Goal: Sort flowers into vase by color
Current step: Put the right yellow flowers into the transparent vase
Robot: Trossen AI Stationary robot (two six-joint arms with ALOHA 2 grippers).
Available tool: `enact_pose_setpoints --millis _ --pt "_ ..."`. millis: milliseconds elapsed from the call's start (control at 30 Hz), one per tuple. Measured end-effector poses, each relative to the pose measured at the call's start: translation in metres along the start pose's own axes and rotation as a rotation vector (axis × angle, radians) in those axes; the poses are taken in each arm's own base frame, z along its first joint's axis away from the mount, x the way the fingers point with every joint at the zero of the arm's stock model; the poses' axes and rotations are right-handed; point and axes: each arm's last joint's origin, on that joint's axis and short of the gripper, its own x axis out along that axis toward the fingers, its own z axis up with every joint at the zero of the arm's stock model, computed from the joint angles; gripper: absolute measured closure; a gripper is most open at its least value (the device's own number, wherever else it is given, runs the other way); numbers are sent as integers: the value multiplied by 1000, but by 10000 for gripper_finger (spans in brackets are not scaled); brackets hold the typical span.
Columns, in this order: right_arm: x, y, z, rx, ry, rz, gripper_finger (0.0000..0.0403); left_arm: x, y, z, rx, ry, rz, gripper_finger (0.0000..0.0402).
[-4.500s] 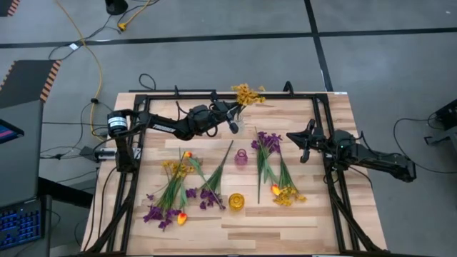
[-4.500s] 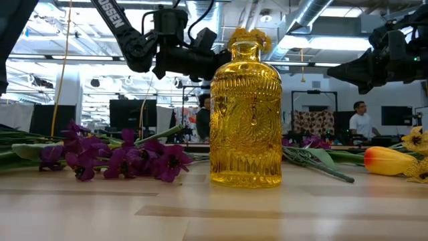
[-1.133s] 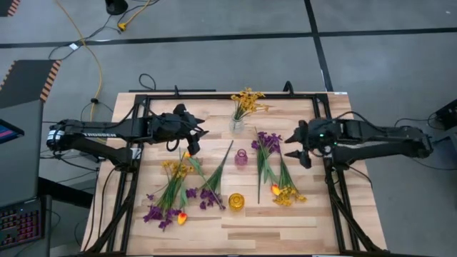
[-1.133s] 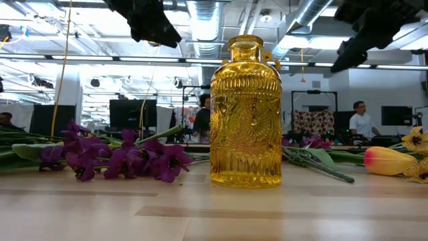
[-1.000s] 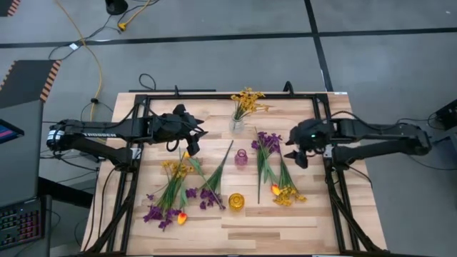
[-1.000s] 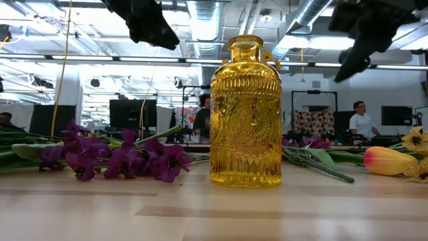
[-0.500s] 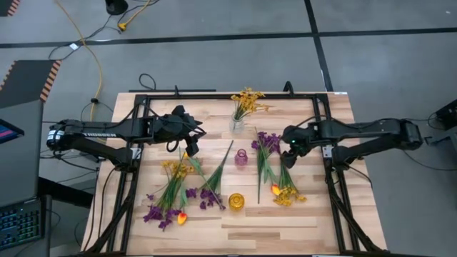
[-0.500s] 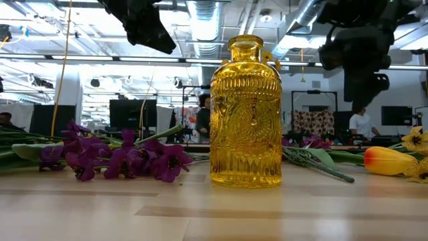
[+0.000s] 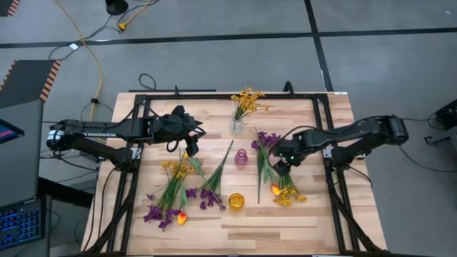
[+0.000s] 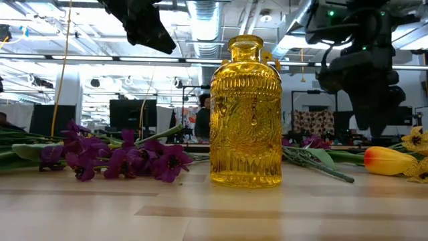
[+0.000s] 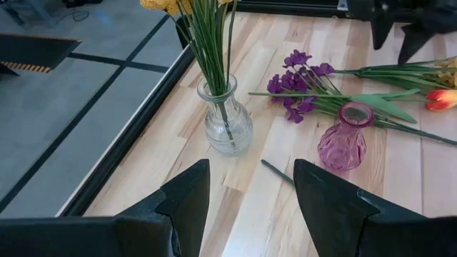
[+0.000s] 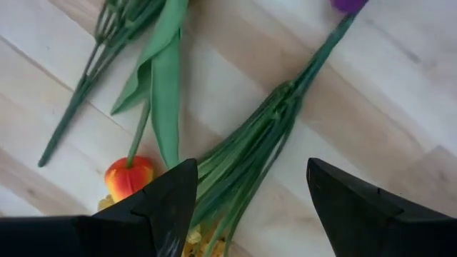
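I will next grab the green stems of the bunch of yellow blooms with my right gripper. Then I can sort the blooms into the clear vase (image 9: 235, 126).
A clear vase (image 9: 235, 126) at the far middle of the table holds yellow clustered flowers (image 9: 246, 100). A small purple vase (image 9: 241, 158) and a yellow vase (image 9: 235, 202) stand empty nearer the front. Mixed flowers lie flat on the table in a left pile (image 9: 175, 189) and a right pile (image 9: 278, 175). My right gripper (image 12: 250, 207) points down, open, over the right pile's green stem bundle (image 12: 250, 157), beside a yellow-orange tulip (image 12: 130, 176); it touches nothing. My left gripper (image 11: 250, 207) hangs open above the table, left of the clear vase (image 11: 225, 128).
A black frame (image 9: 325, 135) runs along the table's left, far and right sides. Purple blossoms (image 9: 268, 141) lie just beyond my right gripper. In the low view the yellow vase (image 10: 245, 114) stands in front, with purple blossoms (image 10: 114, 161) on one side and a tulip (image 10: 388, 161) on the other.
My right gripper has come down and moved toward the table's left and near edges, over the right flower pile. It has tipped from slanting to pointing nearly straight down and rolled at the wrist. Its fingers have opened. The flowers and vases have not moved.
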Motion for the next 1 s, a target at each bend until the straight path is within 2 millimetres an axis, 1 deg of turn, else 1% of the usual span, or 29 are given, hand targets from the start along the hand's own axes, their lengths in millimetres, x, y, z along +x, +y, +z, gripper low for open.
enact_pose_setpoints --millis 200,600,800,900,1000 --pt "14 10 0 22 12 -7 112 0 0 0 0 0 0 210" --pt "37 14 -3 53 76 -103 112 0 0 0 0 0 -1 210" --pt "46 16 -6 34 99 -136 112 0 0 0 0 0 -2 210" --pt "50 17 -7 29 112 -153 117 0 0 0 0 0 -3 210" --pt "54 17 -8 21 123 -170 130 0 0 0 -1 0 -10 210"
